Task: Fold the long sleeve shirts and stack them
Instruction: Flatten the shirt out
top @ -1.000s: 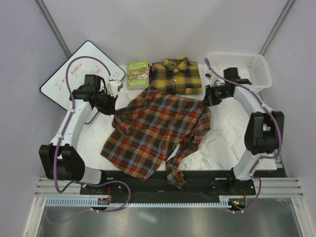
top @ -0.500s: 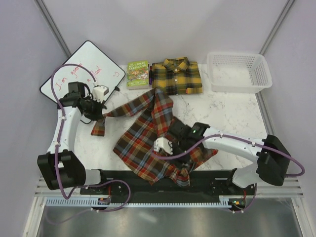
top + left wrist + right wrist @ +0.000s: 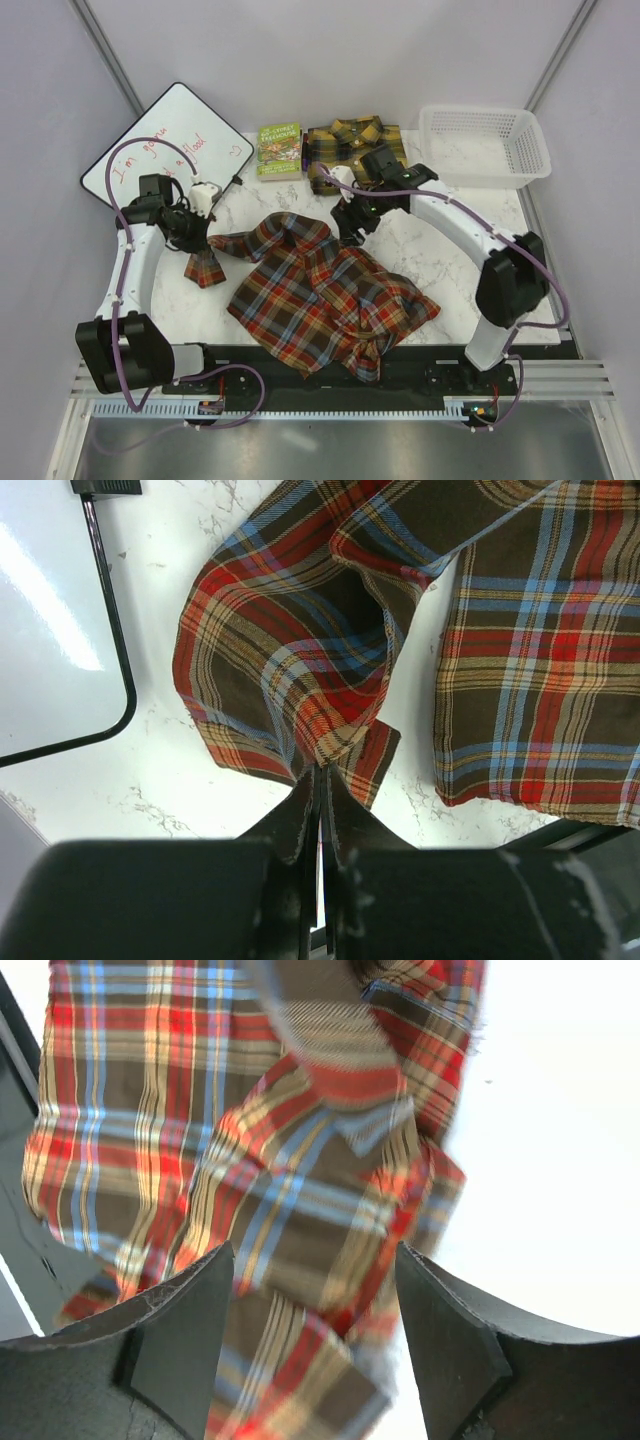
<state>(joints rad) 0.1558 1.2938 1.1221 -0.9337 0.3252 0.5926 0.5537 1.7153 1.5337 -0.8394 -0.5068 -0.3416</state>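
Note:
The red-brown plaid shirt (image 3: 325,300) needs to be spread for folding, so next my right gripper will grab it by its far corner (image 3: 349,252), away from the held sleeve.
The red-brown plaid shirt (image 3: 325,300) lies bunched on the marble table, toward the near edge. One sleeve (image 3: 235,243) stretches left to my left gripper (image 3: 200,238), and its cuff hangs below. In the left wrist view my left gripper (image 3: 320,772) is shut on a fold of that sleeve (image 3: 300,650). My right gripper (image 3: 348,230) hovers over the shirt's far right corner. Seen from the right wrist, it (image 3: 315,1310) stands open above the blurred red-brown plaid (image 3: 280,1160), gripping nothing. The yellow and black shirt (image 3: 335,140) lies folded at the back, partly hidden by my right arm.
A small green book (image 3: 279,150) lies left of the yellow shirt. A whiteboard (image 3: 150,150) with red writing covers the back left corner, and its edge (image 3: 110,650) runs close to my left gripper. A white basket (image 3: 485,145) stands at the back right.
My right gripper has opened, let go of the red-brown shirt and swung from the near edge toward the back. The shirt has dropped into a bunched heap. My left gripper stays shut on the sleeve.

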